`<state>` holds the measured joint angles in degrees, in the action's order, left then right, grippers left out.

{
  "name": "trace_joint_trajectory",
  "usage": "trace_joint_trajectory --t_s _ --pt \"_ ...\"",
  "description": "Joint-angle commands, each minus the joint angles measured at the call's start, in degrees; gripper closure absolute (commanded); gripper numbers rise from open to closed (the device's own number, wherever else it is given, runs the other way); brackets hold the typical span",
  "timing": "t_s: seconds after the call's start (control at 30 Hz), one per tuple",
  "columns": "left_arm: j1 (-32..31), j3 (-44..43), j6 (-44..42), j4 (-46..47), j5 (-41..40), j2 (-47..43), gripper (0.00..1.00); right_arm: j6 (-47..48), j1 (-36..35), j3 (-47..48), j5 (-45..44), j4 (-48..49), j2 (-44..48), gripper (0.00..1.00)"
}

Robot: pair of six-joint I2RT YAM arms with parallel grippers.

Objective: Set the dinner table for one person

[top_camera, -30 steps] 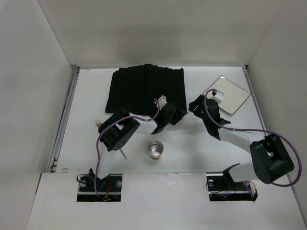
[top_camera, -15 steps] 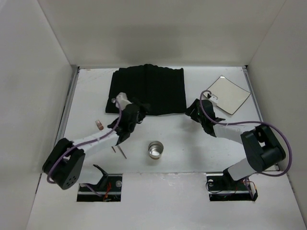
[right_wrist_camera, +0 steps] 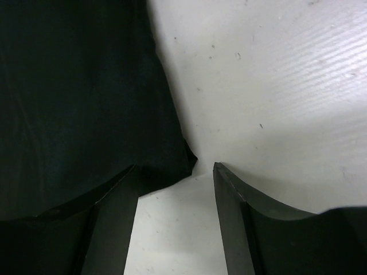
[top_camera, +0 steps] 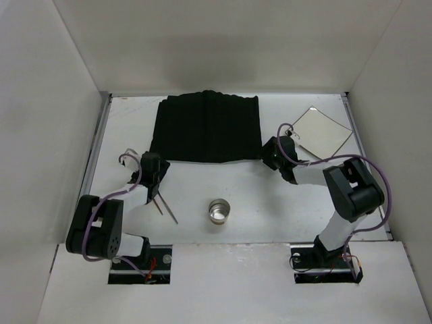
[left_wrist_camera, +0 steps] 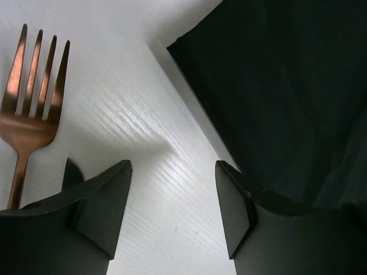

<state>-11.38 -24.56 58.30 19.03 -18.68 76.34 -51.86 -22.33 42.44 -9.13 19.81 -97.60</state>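
My right gripper's fingers straddle the black mat's front corner at tabletop depth; I should close.
The dinner table (top_camera: 202, 185) is the white walled surface. A black pleated mat (top_camera: 206, 128) lies at its far middle. My left gripper (top_camera: 152, 163) is open and empty, low over the table at the mat's front left corner (left_wrist_camera: 275, 91). A copper fork (left_wrist_camera: 26, 114) lies just left of its left finger, tines pointing away. My right gripper (top_camera: 270, 154) is open and empty. In its wrist view the mat's front right corner (right_wrist_camera: 178, 157) lies between its fingers (right_wrist_camera: 175, 189).
A small white square plate (top_camera: 322, 131) lies at the far right. A metal cup (top_camera: 219, 211) stands near the front middle. A thin dark utensil handle (top_camera: 170, 212) sticks out from under the left arm. White walls enclose the table.
My left gripper has swung left from the mat's front edge to its front left corner. My right gripper has moved from beside the plate to the mat's front right corner.
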Motion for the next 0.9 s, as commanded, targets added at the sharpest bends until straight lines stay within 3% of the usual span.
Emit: trace_joint_trajectory --t_s 0.0,0.4,0.53,0.63,0.7,0.87 --pt "1.7 -2.5 -1.1 5.8 1.4 3.8 0.42 -1.9 1.0 1.8 3.1 3.5 -2.6 0.42" --pt "6.9 -6.0 2.3 10.8 1.2 16.4 0.58 -2.5 1.5 0.5 4.3 5.2 -2.1 0.83" --pt "6.4 -8.0 2.5 12.7 1.6 19.5 0.61 -2.2 1.8 -0.1 4.7 5.1 -1.4 0.89" --pt "6.1 -8.8 2.9 12.4 1.9 20.4 0.84 -2.0 2.1 -0.5 4.6 4.6 -0.5 0.92" --pt "5.7 -7.8 2.4 12.4 1.9 19.6 0.9 -2.1 2.2 -1.5 4.8 4.6 1.0 0.94" --pt "5.6 -2.7 0.8 11.6 2.7 15.5 0.93 -1.8 3.1 -6.3 4.6 4.0 8.4 0.96"
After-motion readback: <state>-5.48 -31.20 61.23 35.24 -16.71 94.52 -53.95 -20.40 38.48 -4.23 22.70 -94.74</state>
